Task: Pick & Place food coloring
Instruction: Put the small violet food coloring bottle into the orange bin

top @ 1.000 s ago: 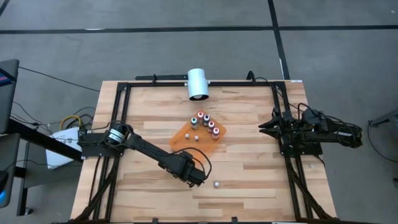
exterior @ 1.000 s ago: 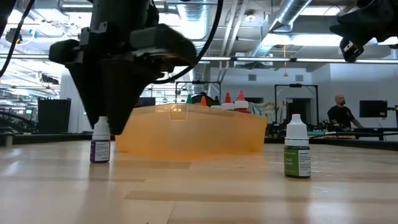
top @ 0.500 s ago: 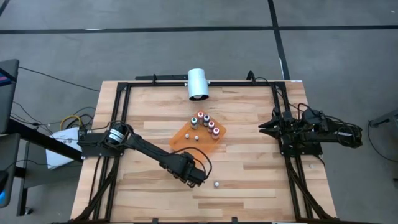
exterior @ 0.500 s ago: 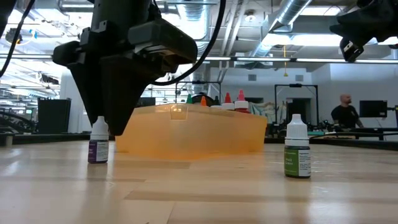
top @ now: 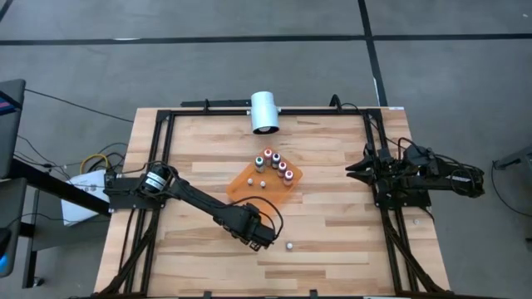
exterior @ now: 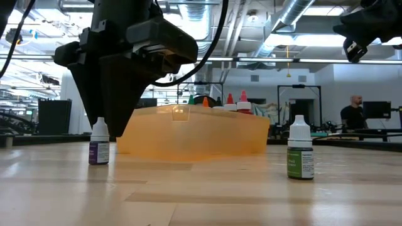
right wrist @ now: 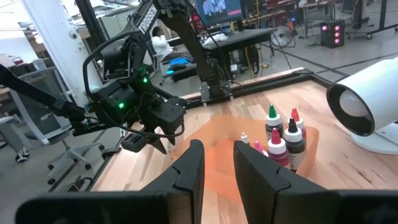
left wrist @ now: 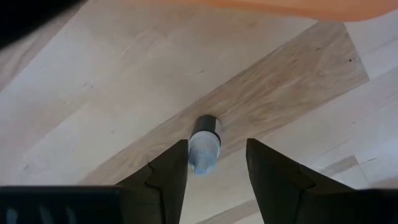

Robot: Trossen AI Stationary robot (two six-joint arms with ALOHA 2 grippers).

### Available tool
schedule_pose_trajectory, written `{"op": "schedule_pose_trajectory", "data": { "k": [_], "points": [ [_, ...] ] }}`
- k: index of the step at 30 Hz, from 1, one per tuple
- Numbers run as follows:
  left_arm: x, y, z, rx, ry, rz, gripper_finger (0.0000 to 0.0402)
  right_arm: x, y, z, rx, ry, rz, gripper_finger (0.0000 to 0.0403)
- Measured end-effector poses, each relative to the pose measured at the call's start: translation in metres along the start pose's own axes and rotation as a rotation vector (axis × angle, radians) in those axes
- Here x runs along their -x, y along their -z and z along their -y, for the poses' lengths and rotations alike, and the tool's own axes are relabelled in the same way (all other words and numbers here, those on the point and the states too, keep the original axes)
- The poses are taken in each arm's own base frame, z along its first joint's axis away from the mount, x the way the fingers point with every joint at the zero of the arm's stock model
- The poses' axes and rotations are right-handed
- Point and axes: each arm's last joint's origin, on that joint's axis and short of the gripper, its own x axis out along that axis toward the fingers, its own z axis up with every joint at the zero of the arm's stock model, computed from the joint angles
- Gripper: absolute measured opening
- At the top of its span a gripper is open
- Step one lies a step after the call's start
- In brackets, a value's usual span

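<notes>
My left fingers reach down beside the pale cap, so they should close. Closing now would hold the small bottle on the wood.
The food coloring bottles are small and dark, some with white caps. Several stand on the orange tray, some with red and green tops. One with a purple label stands on the table in front of the tray. One with a green label stands to its right. My left gripper is open and points down over the purple-labelled bottle, with a finger on either side of its cap. My right gripper is nearly closed and waits above the table's right side.
A white cylinder lies near the table's far edge, behind the tray. Black frame rails run along the table's left, right and far sides. Bare wood lies in front of the tray. A person stands in the room beyond.
My left gripper has stayed almost still above the purple-labelled bottle. Its fingers are still open.
</notes>
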Motion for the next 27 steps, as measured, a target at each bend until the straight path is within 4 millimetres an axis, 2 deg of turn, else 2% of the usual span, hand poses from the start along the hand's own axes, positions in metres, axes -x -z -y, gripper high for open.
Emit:
{"op": "schedule_pose_trajectory", "data": {
  "k": [13,23,27],
  "points": [
    [0.0000,0.0006,-0.0009,-0.001,-0.009,-0.006,0.0151,0.0000,0.0000,0.0000,0.000,0.000,0.000,0.0075],
    [0.0000,0.0006,-0.0009,0.000,-0.010,-0.006,0.0072,0.0000,0.0000,0.0000,0.001,0.000,0.000,0.0075],
    [0.0000,0.0006,-0.0009,0.000,-0.009,-0.007,0.0052,0.0000,0.0000,0.0000,0.001,-0.001,0.000,0.0075]
  ]
}}
